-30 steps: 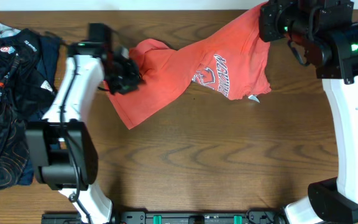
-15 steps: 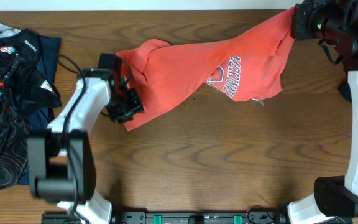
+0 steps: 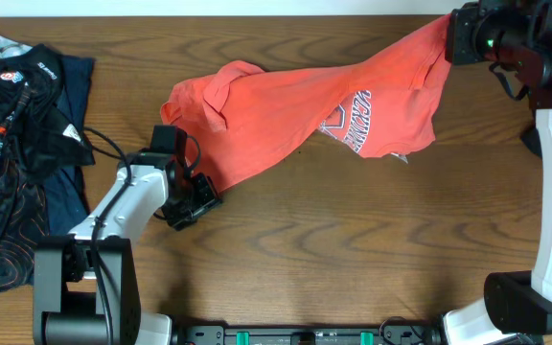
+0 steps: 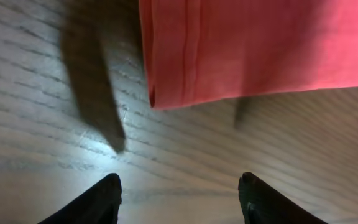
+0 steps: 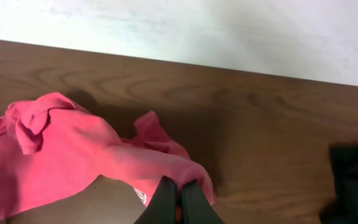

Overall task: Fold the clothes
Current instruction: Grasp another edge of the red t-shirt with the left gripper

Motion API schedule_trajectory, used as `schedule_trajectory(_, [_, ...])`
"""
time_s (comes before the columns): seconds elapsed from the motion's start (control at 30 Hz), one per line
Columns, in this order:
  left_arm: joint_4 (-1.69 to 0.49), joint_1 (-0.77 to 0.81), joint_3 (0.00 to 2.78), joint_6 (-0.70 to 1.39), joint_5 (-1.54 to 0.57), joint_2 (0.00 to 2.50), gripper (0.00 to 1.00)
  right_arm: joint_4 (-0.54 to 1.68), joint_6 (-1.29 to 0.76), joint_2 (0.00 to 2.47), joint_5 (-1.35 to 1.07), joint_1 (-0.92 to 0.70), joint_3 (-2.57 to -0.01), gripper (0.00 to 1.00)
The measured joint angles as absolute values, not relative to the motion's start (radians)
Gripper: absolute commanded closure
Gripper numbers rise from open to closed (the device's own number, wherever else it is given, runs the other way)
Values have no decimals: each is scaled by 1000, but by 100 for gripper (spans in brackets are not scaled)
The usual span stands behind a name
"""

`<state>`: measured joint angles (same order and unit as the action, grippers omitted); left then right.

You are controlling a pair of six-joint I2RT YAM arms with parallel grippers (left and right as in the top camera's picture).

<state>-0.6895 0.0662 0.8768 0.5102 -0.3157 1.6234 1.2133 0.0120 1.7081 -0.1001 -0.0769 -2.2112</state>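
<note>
The left gripper grabs the coral-red T-shirt (image 3: 305, 101) by its near hem corner (image 3: 220, 187) next, opposite the right gripper's end, to spread it flat for folding.
The coral-red T-shirt (image 3: 305, 101) with navy-and-white lettering stretches across the table's far half, its right end lifted off the wood. My right gripper (image 3: 448, 38) is shut on that raised end; the right wrist view shows the cloth (image 5: 73, 146) pinched between the closed fingers (image 5: 178, 194) and hanging down to the table. My left gripper (image 3: 192, 203) is open and empty, low over bare wood just in front of the shirt's left hem. The left wrist view shows that hem (image 4: 185, 74) beyond the spread fingertips (image 4: 104, 193).
A pile of dark navy and black garments (image 3: 12, 144) lies at the table's left edge; a separate black item shows at the right of the right wrist view (image 5: 353, 186). The wooden table (image 3: 333, 249) spreads below the shirt. A pale wall runs behind the far edge.
My left gripper moved over the shirt's left edge and drew back toward the front. My right gripper carried the shirt's other end to the right, stretching it.
</note>
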Motion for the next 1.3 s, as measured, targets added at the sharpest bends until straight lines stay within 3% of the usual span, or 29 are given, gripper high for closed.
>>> schedule_trajectory(0.27, [-606, 66, 876, 579, -310, 1623, 30, 1216, 12, 1708, -110, -77, -2211, 99])
schedule_trajectory(0.73, [-554, 66, 884, 659, -287, 1687, 31, 1216, 19, 1708, -134, -77, -2211, 99])
schedule_trajectory(1.0, [-506, 65, 896, 707, -285, 1709, 59, 1225, 20, 1708, -136, -77, -2211, 99])
schedule_trajectory(1.1, [-487, 65, 897, 716, -286, 1719, 94, 1228, 20, 1708, -136, -77, -2211, 99])
schedule_trajectory(1.3, [-399, 57, 897, 714, -289, 1740, 94, 1248, 20, 1708, -136, -77, -2211, 99])
